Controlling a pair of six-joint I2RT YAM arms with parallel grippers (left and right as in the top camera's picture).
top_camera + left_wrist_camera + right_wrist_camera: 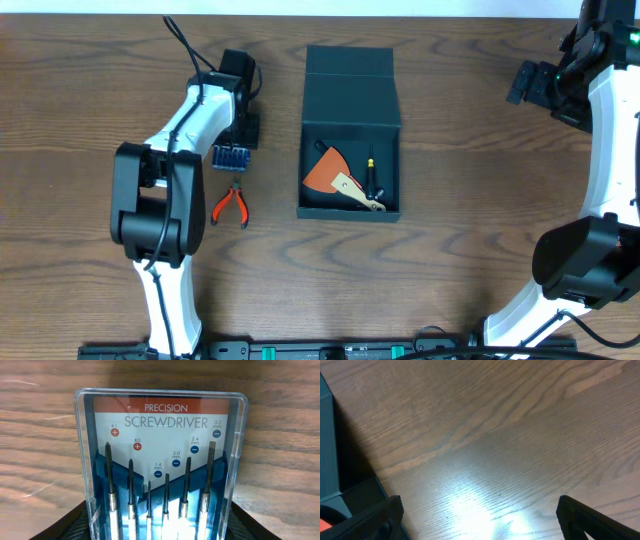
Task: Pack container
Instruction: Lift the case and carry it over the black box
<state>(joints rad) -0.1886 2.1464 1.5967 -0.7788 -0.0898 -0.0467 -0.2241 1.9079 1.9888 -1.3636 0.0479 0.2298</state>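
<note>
I would bring the case up off the wood if I lifted my left gripper now, because its fingers press both sides of the screwdriver-set case (231,156) (160,460).
The dark teal container (350,108) stands open at the table's middle, its flap lid laid back on the far side. Inside lie an orange scraper with a wooden handle (330,172) and a black screwdriver (372,178). The small blue screwdriver-set case (231,156) is held above the table in my left gripper, left of the container. My left gripper (240,132) is over it. In the left wrist view its fingers (157,527) press both sides of the case (160,460). My right gripper (527,84) hangs open and empty over bare wood at the far right (477,520).
Red-handled pliers (231,205) lie just in front of the screwdriver-set case. The container's wall shows at the left edge of the right wrist view (326,445). The table top is dark brown wood.
</note>
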